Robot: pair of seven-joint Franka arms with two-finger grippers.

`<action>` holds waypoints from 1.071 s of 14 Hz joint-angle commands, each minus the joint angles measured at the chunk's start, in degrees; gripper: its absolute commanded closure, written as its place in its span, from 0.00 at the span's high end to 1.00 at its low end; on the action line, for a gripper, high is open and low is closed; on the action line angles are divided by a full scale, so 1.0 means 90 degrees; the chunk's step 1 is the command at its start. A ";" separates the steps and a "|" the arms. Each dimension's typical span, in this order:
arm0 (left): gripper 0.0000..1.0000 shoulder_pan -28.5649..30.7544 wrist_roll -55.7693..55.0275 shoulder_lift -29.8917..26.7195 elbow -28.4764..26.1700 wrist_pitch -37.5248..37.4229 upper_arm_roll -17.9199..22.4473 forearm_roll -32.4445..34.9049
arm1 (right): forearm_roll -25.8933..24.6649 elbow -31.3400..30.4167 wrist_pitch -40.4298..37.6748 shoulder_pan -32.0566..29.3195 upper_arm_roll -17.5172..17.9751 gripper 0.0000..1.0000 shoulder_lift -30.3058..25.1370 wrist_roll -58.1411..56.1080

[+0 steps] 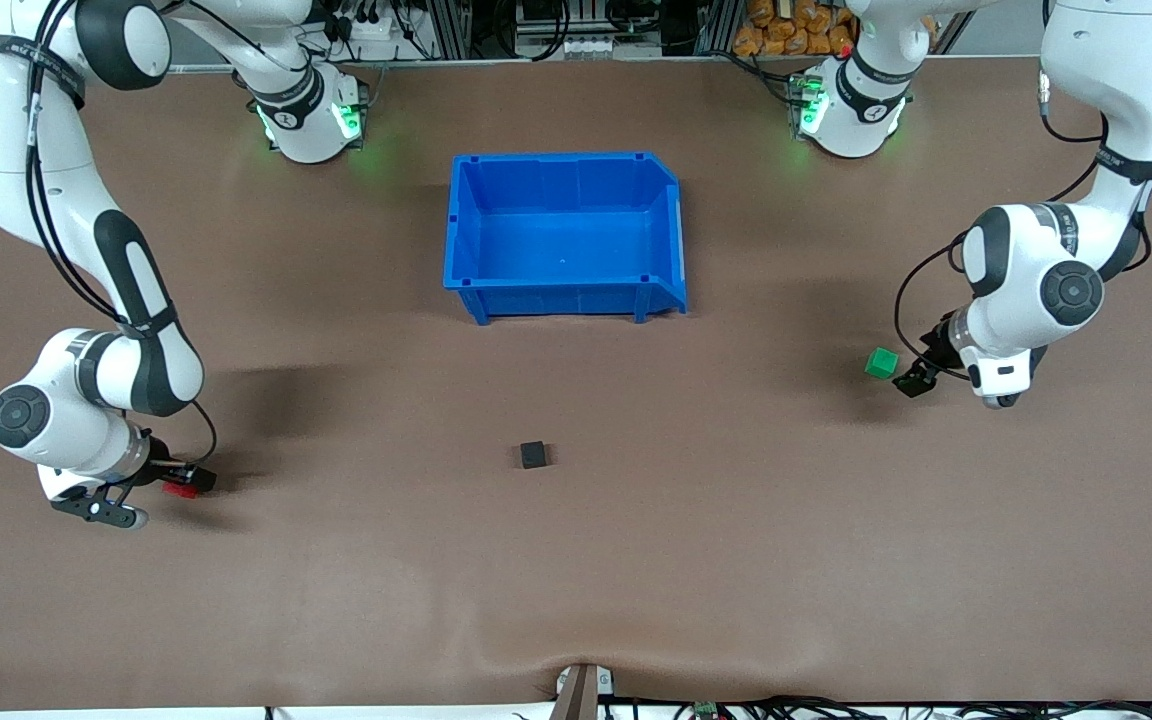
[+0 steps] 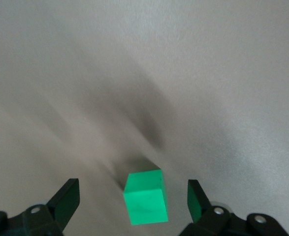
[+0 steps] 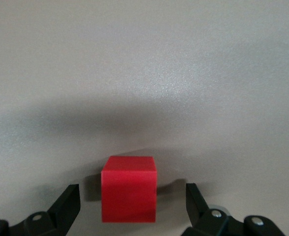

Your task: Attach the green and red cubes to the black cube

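Note:
The robot's left hand is going to grab the green cube [image 1: 881, 362] by its opposite sides next, so a side of the green cube stays free to meet the black cube [image 1: 533, 455].
The green cube [image 1: 881, 362] lies on the table toward the left arm's end. My left gripper [image 1: 910, 381] is raised over it. In the left wrist view the green cube [image 2: 145, 196] sits between the open fingers [image 2: 68, 196], with a gap on each side. The red cube [image 1: 179, 489] lies on the table toward the right arm's end, at my right gripper [image 1: 188, 481]. In the right wrist view the red cube [image 3: 129, 195] sits between the open fingers [image 3: 70, 200], untouched. The black cube [image 1: 533, 455] rests alone mid-table, nearer the front camera than the bin.
A blue bin [image 1: 481, 205] stands mid-table near the robots' bases, with nothing in it. Brown table surface spreads between the black cube and both grippers.

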 commanded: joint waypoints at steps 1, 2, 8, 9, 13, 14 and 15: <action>0.94 -0.0047 -0.0197 0.0138 0.0040 0.0070 0.0005 -0.0076 | 0.0014 0.0100 -0.0067 -0.0058 0.0095 0.17 0.0063 0.0087; 0.92 -0.0047 -0.0197 0.0177 0.0040 0.0070 0.0005 -0.0076 | 0.0014 0.0080 -0.0096 -0.0029 0.0085 0.00 0.0053 0.0058; 0.80 -0.0067 -0.0529 0.0226 0.0040 0.0070 -0.0024 -0.0076 | 0.0004 -0.0037 -0.0321 -0.0067 0.0202 0.00 -0.0161 -0.1138; 0.77 -0.0067 -0.0529 0.0245 0.0040 0.0070 -0.0024 -0.0076 | 0.0004 -0.0037 -0.0418 -0.0067 0.0202 0.00 -0.0210 -0.1549; 0.72 -0.0057 -0.0568 0.0255 0.0040 0.0070 -0.0024 -0.0076 | -0.0064 -0.0018 -0.1003 0.0010 0.0202 0.00 -0.0688 -0.3035; 0.71 -0.0057 -0.0588 0.0255 0.0040 0.0070 -0.0024 -0.0076 | -0.0064 -0.0008 -0.1246 0.0059 0.0231 0.00 -0.0825 -0.3579; 0.71 -0.0057 -0.0626 0.0265 0.0040 0.0070 -0.0024 -0.0076 | -0.0064 -0.0008 -0.1432 0.0195 0.0231 0.00 -0.0990 -0.4232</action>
